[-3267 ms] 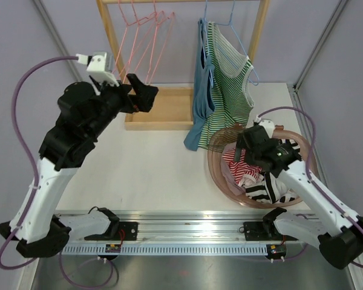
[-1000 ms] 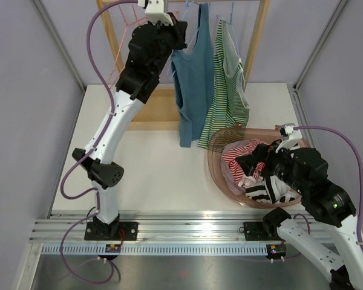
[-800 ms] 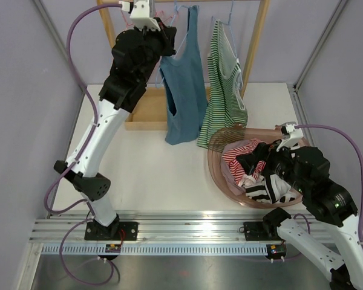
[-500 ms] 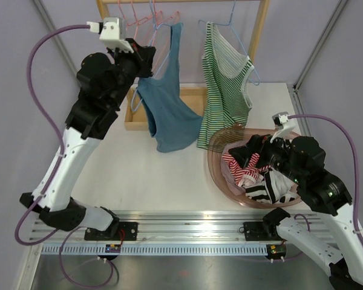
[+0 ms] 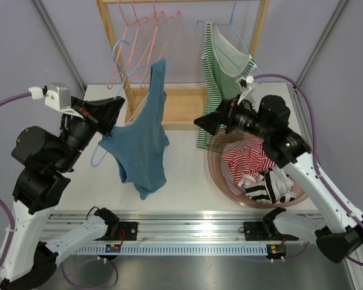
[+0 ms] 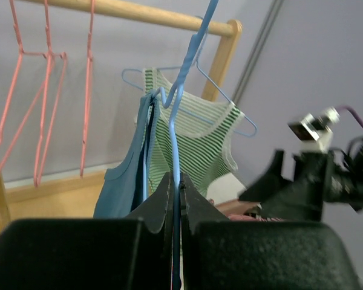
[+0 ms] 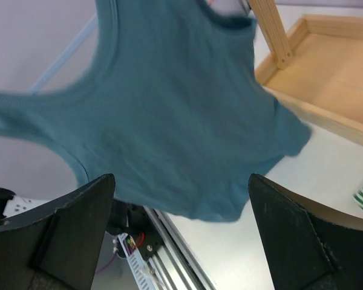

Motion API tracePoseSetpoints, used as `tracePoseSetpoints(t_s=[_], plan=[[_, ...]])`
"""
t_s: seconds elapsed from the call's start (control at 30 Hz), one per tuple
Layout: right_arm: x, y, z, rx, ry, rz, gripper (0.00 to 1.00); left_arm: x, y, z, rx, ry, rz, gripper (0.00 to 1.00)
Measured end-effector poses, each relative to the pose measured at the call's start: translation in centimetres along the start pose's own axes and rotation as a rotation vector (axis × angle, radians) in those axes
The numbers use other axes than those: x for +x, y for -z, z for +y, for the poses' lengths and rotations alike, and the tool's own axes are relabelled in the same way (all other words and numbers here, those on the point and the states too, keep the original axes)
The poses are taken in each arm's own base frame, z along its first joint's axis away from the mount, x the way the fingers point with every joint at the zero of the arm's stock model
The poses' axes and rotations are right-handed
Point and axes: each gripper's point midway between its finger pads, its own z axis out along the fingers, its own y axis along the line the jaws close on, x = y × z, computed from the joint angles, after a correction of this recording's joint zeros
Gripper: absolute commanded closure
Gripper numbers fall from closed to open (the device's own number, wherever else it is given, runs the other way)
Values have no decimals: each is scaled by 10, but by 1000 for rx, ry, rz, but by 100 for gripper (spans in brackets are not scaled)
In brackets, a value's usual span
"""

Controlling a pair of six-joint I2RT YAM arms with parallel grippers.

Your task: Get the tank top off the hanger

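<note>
My right gripper grabs the tank top's shoulder strap farther from my left gripper next, to slide the blue tank top off the hanger's end.
A blue tank top (image 5: 142, 145) hangs on a light blue wire hanger (image 6: 183, 78), off the rail and above the table's left half. My left gripper (image 5: 115, 107) is shut on the hanger's wire, which runs up between the jaws in the left wrist view (image 6: 176, 181). The tank top (image 6: 124, 181) droops to the left of that wire. My right gripper (image 5: 204, 124) is open in mid-air, pointing left at the tank top from a short way off. In the right wrist view the blue fabric (image 7: 169, 103) fills the top, beyond the wide-spread gripper (image 7: 181, 235), which holds nothing.
A green striped tank top (image 5: 221, 72) hangs on another blue hanger at the rail's right end. Pink hangers (image 5: 146, 36) hang at its left. The wooden rack base (image 5: 176, 109) lies behind. A pink basin (image 5: 225, 181) of clothes sits at the right.
My left arm has pulled the hanger and blue tank top off the rail and toward the near left. My right arm has risen from the basin and swung left toward the tank top.
</note>
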Motion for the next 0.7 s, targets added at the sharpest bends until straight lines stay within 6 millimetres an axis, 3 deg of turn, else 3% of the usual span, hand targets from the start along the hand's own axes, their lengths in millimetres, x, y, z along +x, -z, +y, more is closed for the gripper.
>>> tracePoseSetpoints(t_s=[0.17, 0.43, 0.57, 0.7], plan=[[-19, -48, 12, -73, 10, 7, 1, 24, 31, 0, 26, 43, 34, 100], [-12, -110, 52, -43, 201, 21, 3, 58, 34, -1, 42, 91, 130, 100], [-18, -126, 39, 70, 264, -4, 12, 71, 35, -3, 60, 105, 171, 100], [-18, -132, 13, 189, 295, -5, 29, 77, 37, -3, 64, 109, 188, 100]])
